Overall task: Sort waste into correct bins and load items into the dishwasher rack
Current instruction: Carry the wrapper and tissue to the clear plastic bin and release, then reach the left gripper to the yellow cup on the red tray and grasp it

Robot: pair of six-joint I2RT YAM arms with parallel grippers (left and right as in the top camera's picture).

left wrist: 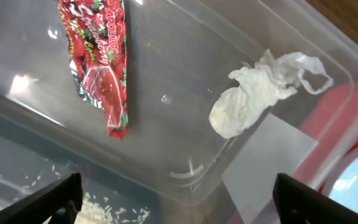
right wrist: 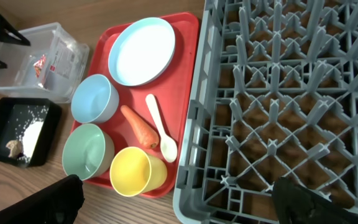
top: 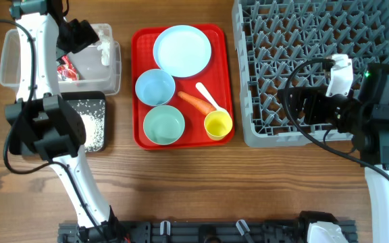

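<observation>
My left gripper grabs the yellow cup by its rim next, since the cup's body stays free to hand over to my right gripper.
The red wrapper (left wrist: 98, 62) and the white paper scrap (left wrist: 253, 93) lie in the clear tub (top: 9, 64). My left gripper (left wrist: 176, 202) is open and empty above the tub. The black tray (top: 100, 100) holds rice grains (top: 93, 128) and a brown scrap (right wrist: 13, 147). On the red serving tray (top: 138, 138) are the plate (top: 182, 50), blue bowl (top: 155, 87), green bowl (top: 163, 125), yellow cup (top: 218, 125), spoon (top: 208, 96) and carrot (top: 195, 102). My right gripper (right wrist: 179, 202) is open and empty over the grey rack's (top: 302, 40) front left corner.
The left arm (top: 42, 121) crosses over the black tray and part of the tub. The right arm's body (top: 377, 115) covers the rack's front right corner. Bare wooden table (top: 201, 189) lies in front of the trays.
</observation>
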